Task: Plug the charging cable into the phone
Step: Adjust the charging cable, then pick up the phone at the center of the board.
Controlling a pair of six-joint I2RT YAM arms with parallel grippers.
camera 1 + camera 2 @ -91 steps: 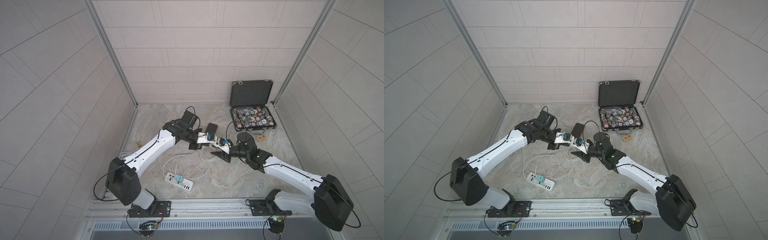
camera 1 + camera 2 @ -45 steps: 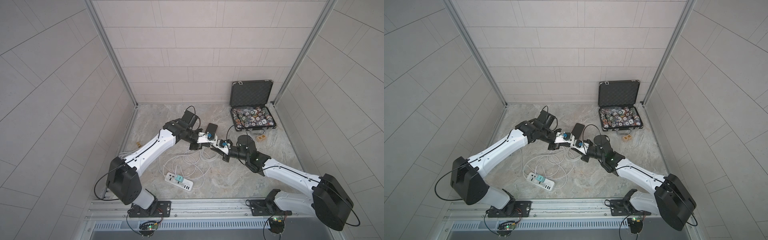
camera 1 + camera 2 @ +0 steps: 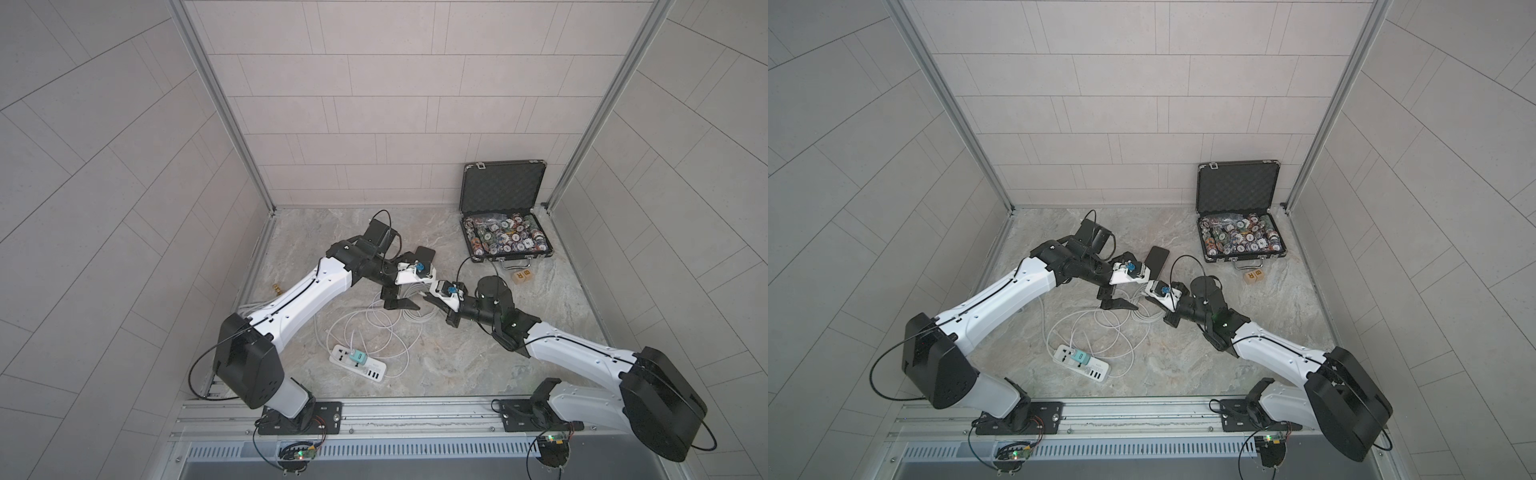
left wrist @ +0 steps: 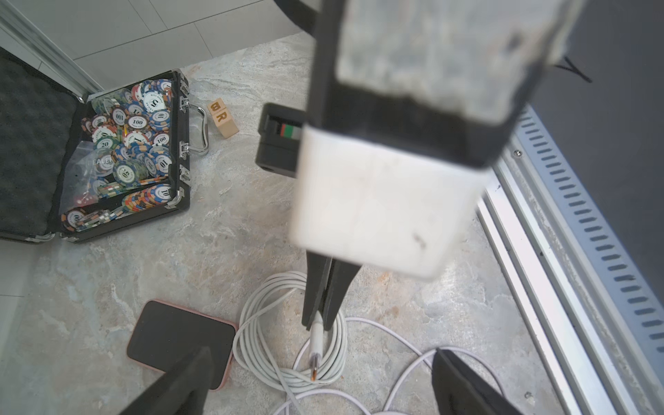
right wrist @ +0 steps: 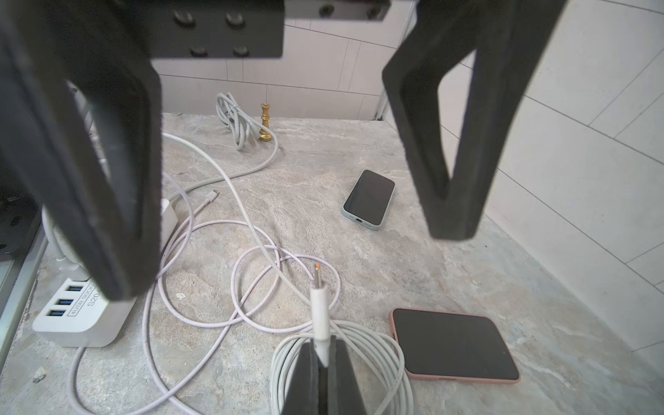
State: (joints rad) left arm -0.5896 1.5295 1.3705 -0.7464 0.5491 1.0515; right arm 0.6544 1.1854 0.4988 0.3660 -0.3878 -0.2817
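Observation:
My left gripper will next grab the pink-cased phone (image 5: 452,345) across its long edges, leaving a short end free to plug the cable in.
My right gripper (image 5: 325,355) is shut on the white plug (image 5: 319,305) of the charging cable, whose metal tip sticks out past the fingertips. The same grip shows in the left wrist view, where the right gripper (image 4: 319,319) pinches the plug (image 4: 315,337) above the cable's white coil (image 4: 287,359). My left gripper (image 4: 319,386) stands open around the plug without touching it. A pink-cased phone (image 5: 452,345) lies face up beside the coil; in both top views it (image 3: 424,254) (image 3: 1156,259) sits just behind the two grippers (image 3: 409,286) (image 3: 426,293). A second, pale-blue phone (image 5: 370,199) lies further off.
A white power strip (image 3: 357,361) with a lilac cable (image 5: 201,280) looped around it lies toward the front. An open case of poker chips (image 3: 505,237) stands at the back right, with two wooden blocks (image 3: 523,276) before it. A gold chess piece (image 5: 265,122) stands by the left wall.
The right gripper has moved in and shut on the plug. The left gripper, which was shut on it, has opened and let go.

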